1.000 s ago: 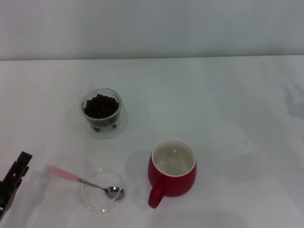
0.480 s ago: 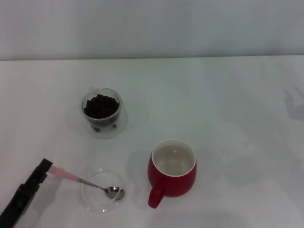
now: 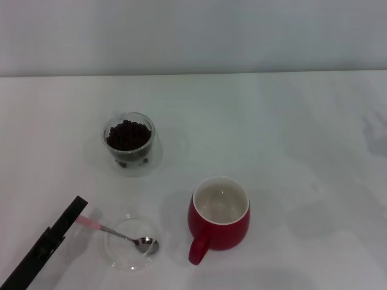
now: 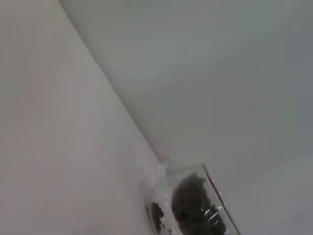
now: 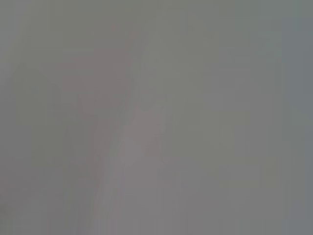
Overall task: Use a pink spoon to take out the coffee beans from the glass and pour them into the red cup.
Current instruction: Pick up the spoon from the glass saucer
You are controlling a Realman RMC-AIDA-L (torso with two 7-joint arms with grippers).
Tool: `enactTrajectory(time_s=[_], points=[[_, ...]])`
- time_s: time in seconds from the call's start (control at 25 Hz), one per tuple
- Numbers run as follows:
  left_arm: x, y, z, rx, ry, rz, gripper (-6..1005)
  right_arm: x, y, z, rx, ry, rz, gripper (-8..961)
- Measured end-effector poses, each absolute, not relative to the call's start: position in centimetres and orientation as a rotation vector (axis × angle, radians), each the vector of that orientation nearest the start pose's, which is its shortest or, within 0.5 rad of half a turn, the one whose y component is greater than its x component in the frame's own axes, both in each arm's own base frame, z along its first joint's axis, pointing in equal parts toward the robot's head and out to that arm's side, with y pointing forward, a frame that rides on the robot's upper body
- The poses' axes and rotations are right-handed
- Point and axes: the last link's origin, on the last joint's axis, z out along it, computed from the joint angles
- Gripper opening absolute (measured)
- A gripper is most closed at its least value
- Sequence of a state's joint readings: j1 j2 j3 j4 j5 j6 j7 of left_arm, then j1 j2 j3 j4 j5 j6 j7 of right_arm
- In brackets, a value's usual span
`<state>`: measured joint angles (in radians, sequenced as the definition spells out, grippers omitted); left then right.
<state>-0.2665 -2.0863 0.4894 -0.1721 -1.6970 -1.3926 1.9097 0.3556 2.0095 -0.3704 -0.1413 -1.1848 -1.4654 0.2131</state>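
My left gripper should close on the pink handle now, because its fingers reach over the pink handle's end [image 3: 84, 220].
The pink spoon [image 3: 106, 229] lies near the table's front left, its metal bowl resting in a flat clear dish [image 3: 121, 255] and its pink handle pointing left. My left gripper [image 3: 74, 210] is a black bar coming in from the lower left corner, and its tip covers the end of the spoon's handle. The glass [image 3: 129, 143] stands farther back on the left, filled with dark coffee beans [image 3: 127, 134]; the left wrist view also catches the glass [image 4: 193, 208]. To the right of the spoon stands the red cup [image 3: 219, 219], with nothing inside and its handle toward me. The right gripper is out of view.
A white table [image 3: 290, 133] runs back to a pale wall. The right wrist view is a featureless grey surface.
The left gripper has travelled down and to the right from the lower left corner and now reaches the end of the spoon's pink handle. Spoon, glass and cup have not moved.
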Motion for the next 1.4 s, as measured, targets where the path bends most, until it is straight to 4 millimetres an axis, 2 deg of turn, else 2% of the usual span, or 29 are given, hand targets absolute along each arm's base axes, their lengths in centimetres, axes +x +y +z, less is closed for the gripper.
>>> enactTrajectory(time_s=[0.56, 0.76, 1.0, 1.32, 1.4], points=[[-33.86, 20.96, -7.93, -1.64, -1.65, -1.282, 663, 35.81, 29.51, 6.43, -1.597, 0.195, 0.657, 317], [-33.89, 21.06, -7.87, -1.63, -1.667, -1.289, 589, 35.8, 29.47, 6.39, -1.597, 0.195, 0.66, 317], [-34.01, 21.08, -7.79, -1.622, -1.673, -1.288, 361, 35.72, 29.42, 6.42, -1.595, 0.191, 0.666, 317], [-34.26, 21.25, -7.75, -1.592, -1.7, -1.286, 277, 35.45, 29.32, 6.62, -1.586, 0.172, 0.684, 317], [-34.31, 21.33, -7.77, -1.59, -1.703, -1.281, 227, 35.44, 29.32, 6.65, -1.585, 0.17, 0.684, 317]])
